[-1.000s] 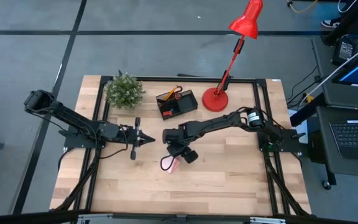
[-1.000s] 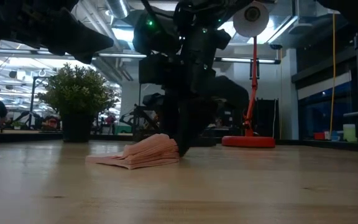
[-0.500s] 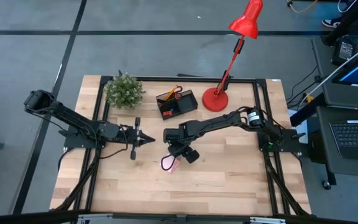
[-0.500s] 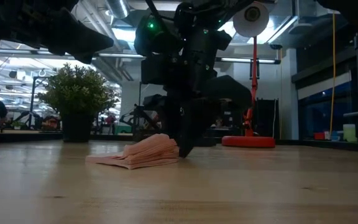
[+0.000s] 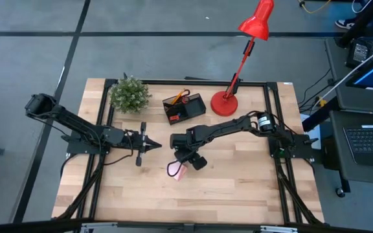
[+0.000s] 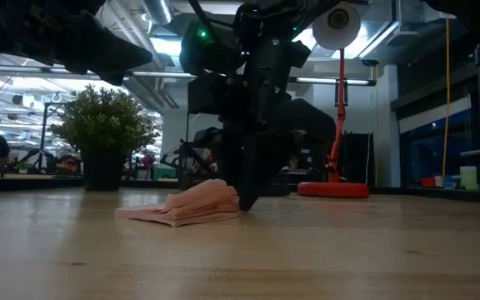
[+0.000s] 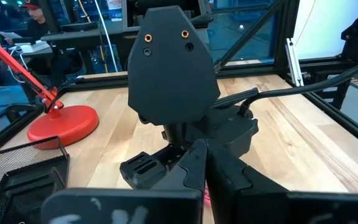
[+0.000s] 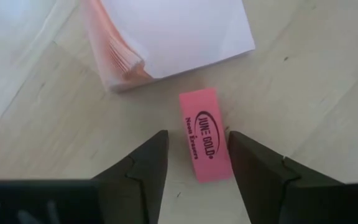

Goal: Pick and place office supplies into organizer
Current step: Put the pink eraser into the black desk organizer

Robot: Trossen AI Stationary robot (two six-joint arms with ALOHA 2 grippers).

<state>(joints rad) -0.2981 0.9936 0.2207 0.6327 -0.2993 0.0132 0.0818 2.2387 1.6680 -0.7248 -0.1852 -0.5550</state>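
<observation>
My right gripper should next grab the pink eraser by its long sides, to put it away in the black organizer (image 5: 183, 108).
A pink eraser (image 8: 204, 142) lies flat on the table beside a white note pad with pink page edges (image 8: 173, 31), whose pages fan upward (image 6: 194, 204). My right gripper (image 8: 197, 155) points steeply down over the eraser, open, with one finger on each long side of it and its tips near the table (image 6: 244, 200). In the high view it stands mid-table (image 5: 181, 166), partly over the pad (image 5: 175, 171). My left gripper (image 5: 157, 145) waits shut, level above the table's left half. The black organizer (image 5: 183, 108) stands at the far middle, with red-handled scissors (image 5: 181, 98) in it. My right gripper straddles the eraser from above, fingers along its long sides. A strip of bare wood shows between one finger (image 8: 151, 162) and the eraser. The other finger (image 8: 250, 162) meets the eraser's edge (image 8: 225, 149) in the picture; whether it touches I cannot tell.
A red desk lamp stands on its round base (image 5: 224, 103) right of the organizer. A green potted plant (image 5: 129, 94) stands at the far left. A black frame rail (image 5: 269, 123) runs along the table's sides. Bare wood lies toward the near edge (image 5: 193, 200).
</observation>
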